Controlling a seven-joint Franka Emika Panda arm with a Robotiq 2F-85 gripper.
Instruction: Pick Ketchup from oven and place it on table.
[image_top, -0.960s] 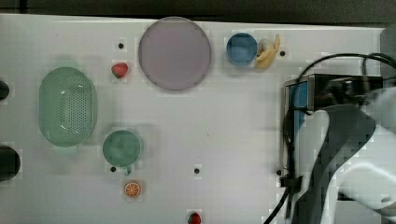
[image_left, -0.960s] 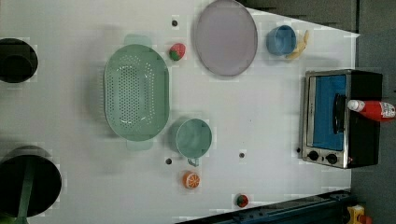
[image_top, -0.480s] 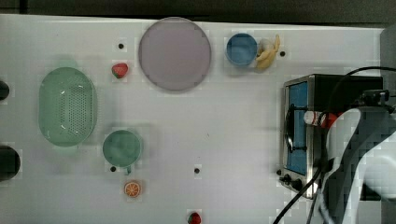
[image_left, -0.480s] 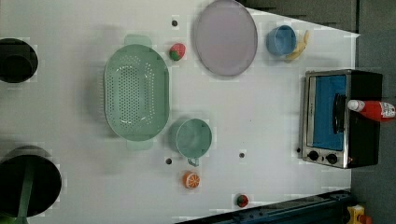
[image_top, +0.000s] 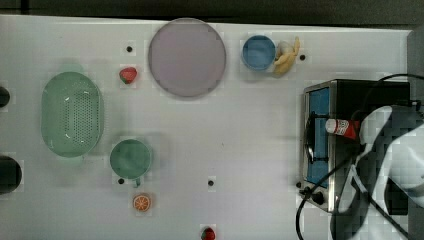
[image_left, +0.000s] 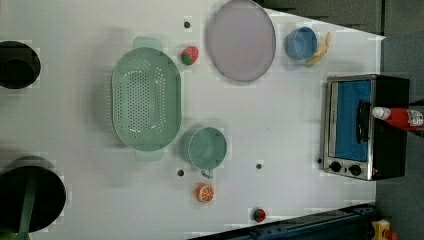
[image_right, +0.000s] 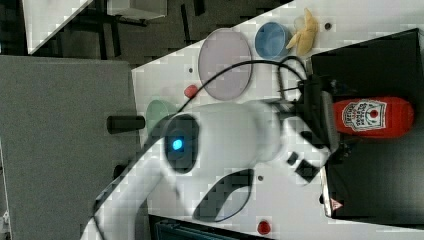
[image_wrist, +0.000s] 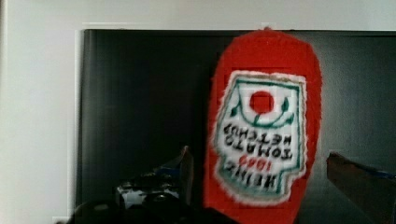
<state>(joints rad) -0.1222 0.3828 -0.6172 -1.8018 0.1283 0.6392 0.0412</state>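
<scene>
Next, my gripper takes hold of the ketchup (image_wrist: 264, 126) by its labelled body (image_wrist: 255, 163). Then it brings the ketchup from the oven to the table.
The ketchup (image_wrist: 264, 126), a red bottle with a white-and-red label, lies on its side on the black roof of the oven (image_top: 320, 100). Its white cap points toward the oven's glass door in the top view (image_top: 341, 127) and the left view (image_left: 400, 117). My gripper (image_wrist: 260, 156) is open and straddles the bottle's lower body. One finger (image_wrist: 186, 170) sits close beside the bottle and the other (image_wrist: 359, 179) sits close on its other side. In the right view the white arm reaches over the table (image_top: 250, 140) to the ketchup (image_right: 375, 116).
On the table lie a purple plate (image_top: 186, 56), a blue cup (image_top: 258, 52) beside a banana (image_top: 286, 59), a green colander (image_top: 73, 114), a green mug (image_top: 130, 159), two strawberries (image_top: 128, 75), (image_top: 207, 233) and an orange slice (image_top: 142, 202). A black cable (image_top: 320, 175) hangs in front of the oven.
In the top view the arm has drawn back toward the top view's right, uncovering the oven's door and the ketchup's cap. The bottle itself has not moved.
</scene>
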